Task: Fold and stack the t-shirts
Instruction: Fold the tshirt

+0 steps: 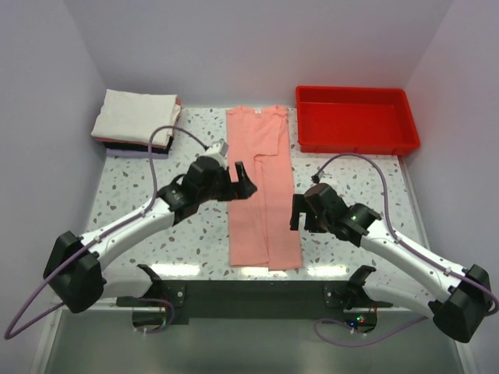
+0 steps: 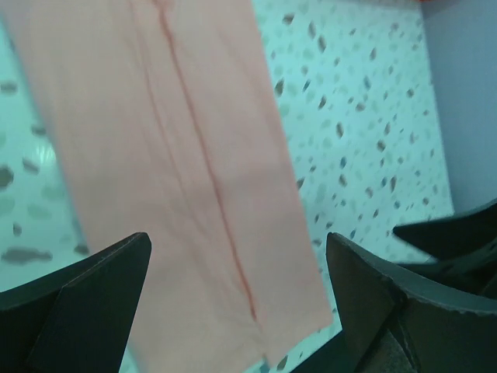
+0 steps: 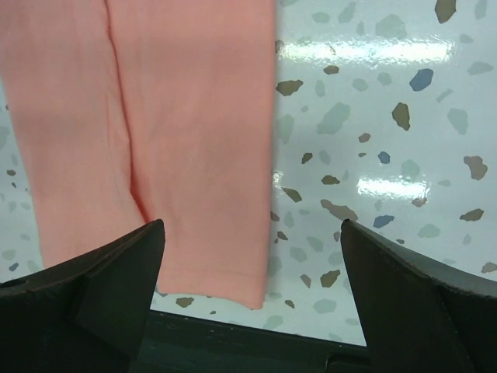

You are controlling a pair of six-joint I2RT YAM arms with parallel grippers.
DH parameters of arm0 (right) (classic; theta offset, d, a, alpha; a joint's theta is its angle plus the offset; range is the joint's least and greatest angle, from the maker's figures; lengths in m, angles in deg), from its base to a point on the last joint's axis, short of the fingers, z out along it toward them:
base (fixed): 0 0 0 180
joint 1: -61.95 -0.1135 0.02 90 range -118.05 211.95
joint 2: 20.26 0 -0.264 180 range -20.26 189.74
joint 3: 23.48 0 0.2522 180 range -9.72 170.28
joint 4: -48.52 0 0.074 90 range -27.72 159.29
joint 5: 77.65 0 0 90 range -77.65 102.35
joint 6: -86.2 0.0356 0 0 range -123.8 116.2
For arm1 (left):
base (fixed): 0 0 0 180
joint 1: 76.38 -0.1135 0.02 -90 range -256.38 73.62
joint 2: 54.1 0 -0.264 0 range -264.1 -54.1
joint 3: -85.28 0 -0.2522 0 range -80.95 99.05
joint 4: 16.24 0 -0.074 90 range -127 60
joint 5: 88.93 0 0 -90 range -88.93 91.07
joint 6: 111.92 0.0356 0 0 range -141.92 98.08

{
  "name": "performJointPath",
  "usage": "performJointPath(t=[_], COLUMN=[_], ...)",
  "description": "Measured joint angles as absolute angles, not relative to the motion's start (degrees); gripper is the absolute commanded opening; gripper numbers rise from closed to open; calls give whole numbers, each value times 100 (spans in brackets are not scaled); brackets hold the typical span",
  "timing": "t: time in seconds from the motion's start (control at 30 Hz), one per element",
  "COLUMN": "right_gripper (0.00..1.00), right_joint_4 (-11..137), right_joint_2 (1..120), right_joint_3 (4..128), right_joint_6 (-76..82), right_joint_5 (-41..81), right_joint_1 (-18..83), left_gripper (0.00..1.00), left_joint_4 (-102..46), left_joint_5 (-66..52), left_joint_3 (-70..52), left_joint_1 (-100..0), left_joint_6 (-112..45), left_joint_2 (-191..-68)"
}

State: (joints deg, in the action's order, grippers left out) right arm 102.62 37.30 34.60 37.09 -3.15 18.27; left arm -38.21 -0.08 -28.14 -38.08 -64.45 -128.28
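The t-shirt's hem corner [image 1: 232, 263] on my left gripper's own side should be grabbed next by that gripper, to fold the hem end toward the neck.
A salmon-pink t-shirt [image 1: 261, 187] lies flat down the middle of the table, both sides folded in to a long narrow strip, neck at the far end. In the left wrist view the t-shirt [image 2: 178, 171] shows the fold seam running down it; in the right wrist view the t-shirt's [image 3: 155, 140] hem end lies near the table's front edge. My left gripper [image 1: 244, 178] hovers open over the strip's left edge. My right gripper [image 1: 297, 212] stands open just right of the strip. Neither holds anything. A stack of folded t-shirts [image 1: 136, 117], white on top, sits at the far left corner.
A red plastic tray [image 1: 356, 118] stands at the far right corner. The speckled table [image 1: 148, 167] ends at a dark front edge [image 3: 233, 342] close below the shirt's hem. Walls close in the left, right and far sides.
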Motion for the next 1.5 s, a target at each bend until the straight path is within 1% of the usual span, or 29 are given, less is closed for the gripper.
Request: performJointPath(t=[0.13,0.33,0.4,0.53,0.57,0.63,0.67,0.73,0.77,1.0,1.03,1.07,1.2,1.23,1.3,1.43,1.5], right_gripper=[99,99,99,99,99,99,99,99,99,99,99,99,99,99,99,99,99], right_joint_4=[10269,10247,10229,10181,10190,10186,10186,10186,10177,10155,10142,10118,10059,10048,10035,9982,9956], right_joint_2=[3505,3210,3234,3328,3341,3358,3360,3360,3360,3360,3360,3360,3367,3376,3385,3448,3494], right_joint_3=[3287,3099,3046,2928,2900,2832,2793,2710,2657,2426,2406,2382,2327,2325,2325,2314,2286], right_joint_6=[3606,3575,3586,3617,3626,3637,3645,3661,3676,3798,3814,3827,3844,3844,3844,3851,3862], right_joint_5=[-206,-138,-127,8,36,126,159,251,305,603,627,657,740,742,745,764,793], right_joint_1=[1921,1921,1921,1923,1923,1923,1923,1923,1923,1923,1923,1923,1925,1925,1925,1925,1925], left_gripper=[100,100,97,86,81,77,72,69,65,60,58,53,44,39,34,29,25], left_joint_4=[-4586,-5456,-5504,-5456,-5438,-5390,-5353,-5266,-5226,-5049,-5043,-5030,-4968,-4944,-4894,-4824,-4774], left_joint_5=[270,436,427,316,281,265,257,246,243,401,451,499,707,731,777,799,807], left_joint_3=[-3933,-4704,-4947,-5441,-5513,-5603,-5616,-5618,-5620,-5620,-5620,-5620,-5618,-5609,-5607,-5607,-5607], left_joint_1=[-3211,-2324,-1994,-1563,-1506,-1397,-1373,-1342,-1336,-1329,-1329,-1329,-1331,-1329,-1329,-1329,-1329], left_joint_6=[-6823,-7387,-7651,-8091,-8147,-8279,-8316,-8397,-8412,-8493,-8515,-8545,-8652,-8687,-8738,-8755,-8755], left_joint_2=[-11929,-10865,-10644,-10627,-10681,-10878,-10981,-11182,-11263,-11501,-11510,-11531,-11726,-11763,-11829,-11910,-11947])
